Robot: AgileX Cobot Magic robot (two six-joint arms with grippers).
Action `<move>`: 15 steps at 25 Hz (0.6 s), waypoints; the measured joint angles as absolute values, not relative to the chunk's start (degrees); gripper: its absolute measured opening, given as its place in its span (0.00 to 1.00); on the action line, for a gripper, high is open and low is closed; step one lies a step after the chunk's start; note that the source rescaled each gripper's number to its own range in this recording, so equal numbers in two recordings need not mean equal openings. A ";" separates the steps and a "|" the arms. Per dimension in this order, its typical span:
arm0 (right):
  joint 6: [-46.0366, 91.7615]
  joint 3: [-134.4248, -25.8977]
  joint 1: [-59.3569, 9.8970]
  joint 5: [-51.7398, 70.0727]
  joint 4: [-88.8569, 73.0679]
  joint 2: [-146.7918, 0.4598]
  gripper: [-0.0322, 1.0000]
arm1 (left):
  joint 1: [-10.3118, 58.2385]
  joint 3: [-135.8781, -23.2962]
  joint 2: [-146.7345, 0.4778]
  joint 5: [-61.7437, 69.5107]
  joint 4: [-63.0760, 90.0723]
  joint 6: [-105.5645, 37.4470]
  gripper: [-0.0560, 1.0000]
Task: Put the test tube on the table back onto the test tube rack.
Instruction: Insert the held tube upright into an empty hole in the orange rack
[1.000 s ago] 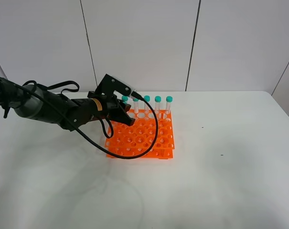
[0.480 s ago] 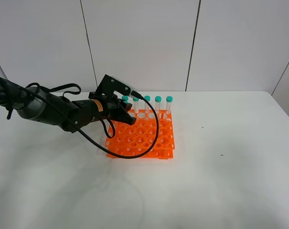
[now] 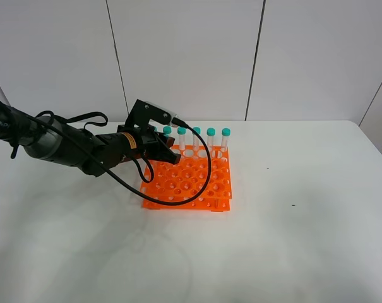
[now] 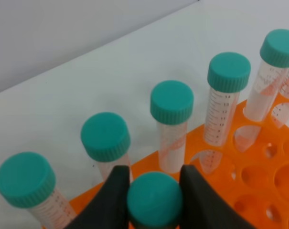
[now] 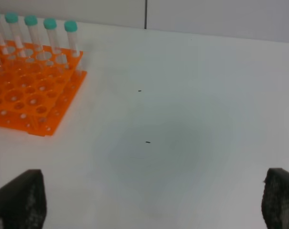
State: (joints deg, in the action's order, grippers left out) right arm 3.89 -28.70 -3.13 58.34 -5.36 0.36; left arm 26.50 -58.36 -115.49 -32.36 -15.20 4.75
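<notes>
The held cap (image 4: 155, 199) is level with the back-row caps, so the test tube would stand in the rack (image 4: 220, 177) and my left gripper needs to release it.
My left gripper (image 3: 167, 153) is over the back left part of the orange test tube rack (image 3: 192, 180). In the left wrist view it (image 4: 154, 187) is shut on the teal cap of a test tube (image 4: 155, 204), held upright just in front of the rack's back row. The tube's lower part is hidden, so I cannot tell whether it sits in a hole. Several other teal-capped tubes (image 3: 196, 139) stand in the back row, also seen in the left wrist view (image 4: 171, 119). My right gripper (image 5: 149, 200) is open and empty over the white table (image 5: 182, 119), away from the rack (image 5: 34, 95).
The left arm's black cable (image 3: 203, 180) loops over the rack. The white table (image 3: 292, 240) stretches to the right and front of the rack. A grey panelled wall (image 3: 191, 57) stands behind the table.
My left gripper has shifted slightly with the tube in it, and the rack with its back-row tubes has moved a little to the right.
</notes>
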 joint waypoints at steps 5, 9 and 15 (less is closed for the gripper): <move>3.89 -28.70 -3.13 58.34 -5.36 0.36 1.00 | 26.50 -58.36 -115.49 -32.36 -15.20 4.86 0.05; 3.89 -28.70 -3.13 58.34 -5.41 0.36 1.00 | 26.50 -58.36 -115.49 -32.36 -15.20 4.86 0.05; 3.89 -28.70 -3.13 58.34 -5.41 0.36 1.00 | 26.50 -58.36 -115.49 -32.36 -15.20 6.94 0.24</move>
State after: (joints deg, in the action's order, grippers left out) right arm 3.89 -28.70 -3.13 58.34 -5.41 0.36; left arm 26.50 -58.36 -115.49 -32.36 -15.20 6.94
